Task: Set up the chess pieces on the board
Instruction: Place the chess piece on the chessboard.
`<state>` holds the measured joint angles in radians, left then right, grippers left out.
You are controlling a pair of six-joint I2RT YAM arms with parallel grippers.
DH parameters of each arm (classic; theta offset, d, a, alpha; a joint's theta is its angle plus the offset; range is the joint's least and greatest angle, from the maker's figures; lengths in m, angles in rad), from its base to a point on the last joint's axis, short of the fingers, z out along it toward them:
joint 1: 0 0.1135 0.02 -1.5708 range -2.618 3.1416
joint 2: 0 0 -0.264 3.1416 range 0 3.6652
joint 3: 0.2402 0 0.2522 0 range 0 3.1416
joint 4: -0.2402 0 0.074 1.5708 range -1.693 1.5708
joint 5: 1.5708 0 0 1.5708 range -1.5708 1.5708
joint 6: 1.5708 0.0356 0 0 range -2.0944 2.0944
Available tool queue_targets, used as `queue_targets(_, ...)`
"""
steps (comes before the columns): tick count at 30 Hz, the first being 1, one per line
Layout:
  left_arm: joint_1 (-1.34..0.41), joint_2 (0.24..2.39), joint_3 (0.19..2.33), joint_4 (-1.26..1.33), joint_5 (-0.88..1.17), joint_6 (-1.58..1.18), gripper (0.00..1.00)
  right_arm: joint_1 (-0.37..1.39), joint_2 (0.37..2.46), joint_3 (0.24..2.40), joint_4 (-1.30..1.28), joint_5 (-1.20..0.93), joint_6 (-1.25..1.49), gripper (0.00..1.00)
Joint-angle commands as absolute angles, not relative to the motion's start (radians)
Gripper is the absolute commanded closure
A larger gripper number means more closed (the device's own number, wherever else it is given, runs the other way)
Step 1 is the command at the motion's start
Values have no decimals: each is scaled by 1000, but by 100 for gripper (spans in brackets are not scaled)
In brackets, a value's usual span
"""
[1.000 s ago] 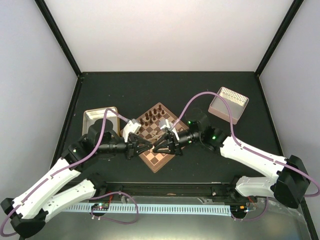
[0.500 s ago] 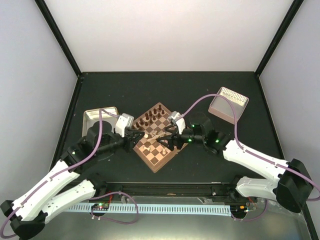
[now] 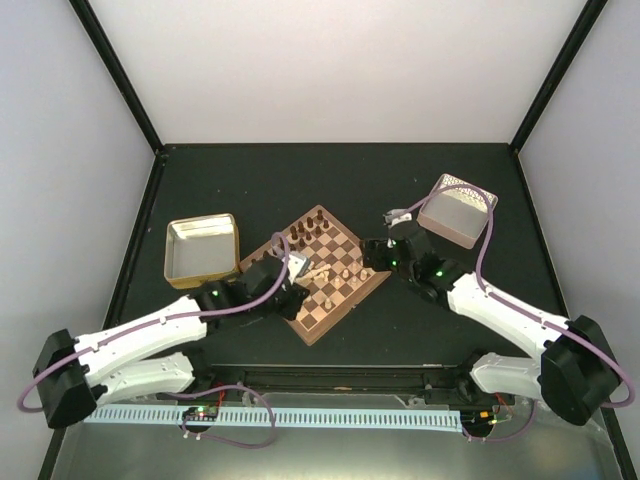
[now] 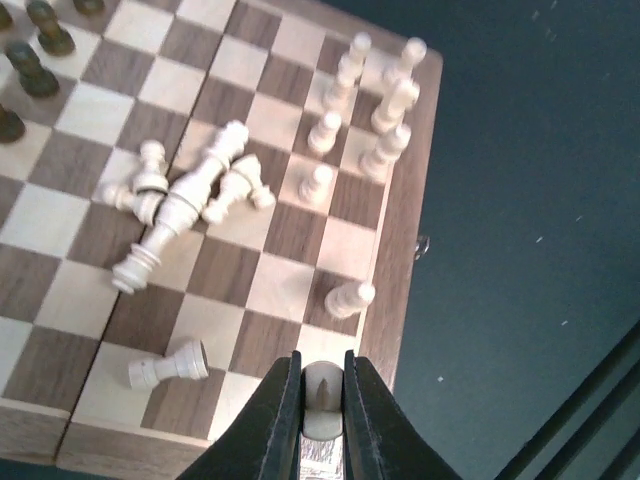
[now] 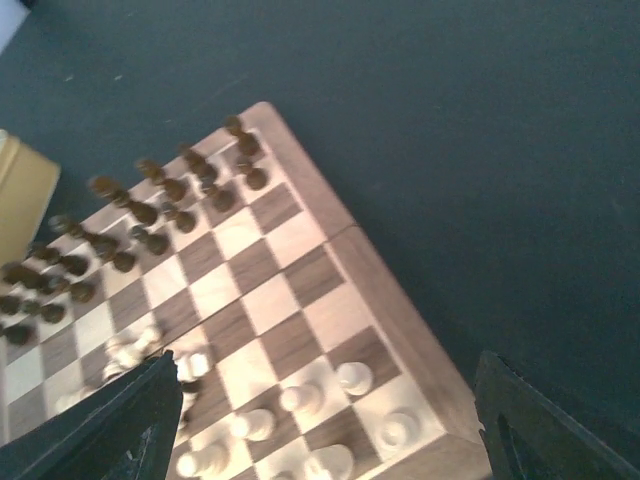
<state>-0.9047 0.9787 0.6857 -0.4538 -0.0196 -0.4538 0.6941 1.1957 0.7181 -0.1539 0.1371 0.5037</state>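
My left gripper needs to lower the pale piece about 8 cm and bring it about 3 cm to the right, to the free edge square of the board, before releasing it, as it is still above and short of that square and would drop and topple if I opened.
The board (image 3: 326,312) lies as a diamond between the arms. Dark chess pieces (image 5: 150,215) stand in rows along its far left side. Several pale chess pieces (image 4: 375,110) stand by the right edge, and a heap of pale ones (image 4: 190,200) lies toppled mid-board. One more lies flat near the front (image 4: 168,365). My left gripper (image 4: 322,358) is shut on a pale piece (image 4: 322,388), low over the board's near edge squares. My right gripper (image 5: 330,430) is open and empty, above the board's right corner, its fingers (image 5: 135,425) spread wide well above the standing pale pieces (image 5: 300,398).
A shallow yellowish metal tray (image 3: 200,250) sits left of the board. A pinkish bin (image 3: 457,210) sits at the back right, close behind the right arm. Black tabletop surrounds the board, with dark frame posts at the back corners.
The right gripper opened and drew back right, off the board's centre to its right corner. The left gripper, still shut on its pale piece, moved toward the board's near side.
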Motion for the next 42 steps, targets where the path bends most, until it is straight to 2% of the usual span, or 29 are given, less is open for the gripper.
queue_targets(1, -998, 1010, 651, -391, -192, -502, 98, 652, 1187, 689, -164, 210, 588, 19)
queue_targets(10, -1081, 1079, 559, -237, -114, -528, 98, 616, 1201, 680, -155, 193, 600, 19)
queue_targets(26, -1126, 1254, 548, -164, -260, -574, 96, 583, 1207, 675, -161, 146, 605, 19)
queue_targets(33, -1126, 1261, 534, -147, -232, -560, 88, 580, 1212, 678, -163, 136, 603, 19)
queue_targets(38, -1127, 1236, 522, -141, -205, -547, 73, 580, 1213, 678, -162, 127, 604, 19)
queue_targets(42, -1127, 1195, 515, -141, -208, -551, 56, 579, 1209, 678, -161, 112, 601, 19)
